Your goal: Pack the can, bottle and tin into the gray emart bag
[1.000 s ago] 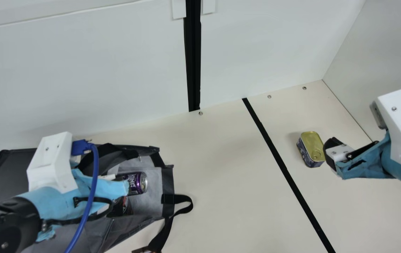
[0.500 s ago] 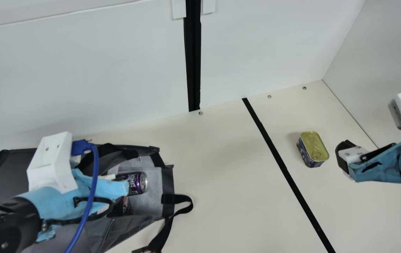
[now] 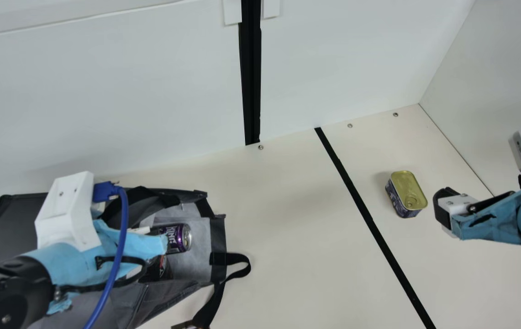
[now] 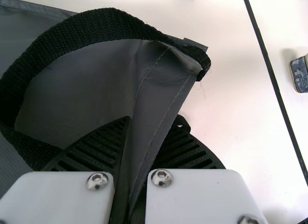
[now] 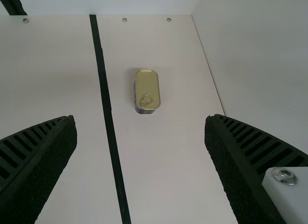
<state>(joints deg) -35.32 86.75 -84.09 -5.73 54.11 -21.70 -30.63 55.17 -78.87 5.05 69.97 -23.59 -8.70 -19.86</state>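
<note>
The tin [image 3: 407,194] has round-cornered narrow ends, so my right gripper should next grab across its facing long flat sides.
In the main view my left gripper [image 3: 144,240] is over the gray bag [image 3: 198,269], its fingertips hidden; in the left wrist view my left gripper [image 4: 129,147] pinches the fabric of the bag [image 4: 163,89]. A purple can [image 3: 179,237] lies inside the bag mouth, with part of the dark bottle [image 3: 162,269] beside it. The gold-lidded tin [image 3: 407,194] stands on the table at the right. My right gripper [image 3: 443,208] hangs just right of it, apart from it. In the right wrist view my right gripper [image 5: 139,120] is wide open, the tin [image 5: 147,89] beyond its fingertips.
A black strap handle [image 3: 237,267] of the bag sticks out onto the table. Black tape [image 3: 370,221] runs across the table between bag and tin. White walls [image 3: 493,91] bound the back and right side.
My right gripper has drawn back to the right from beside the tin, then shifted only slightly. The left arm, bag, can and tin have kept their places.
</note>
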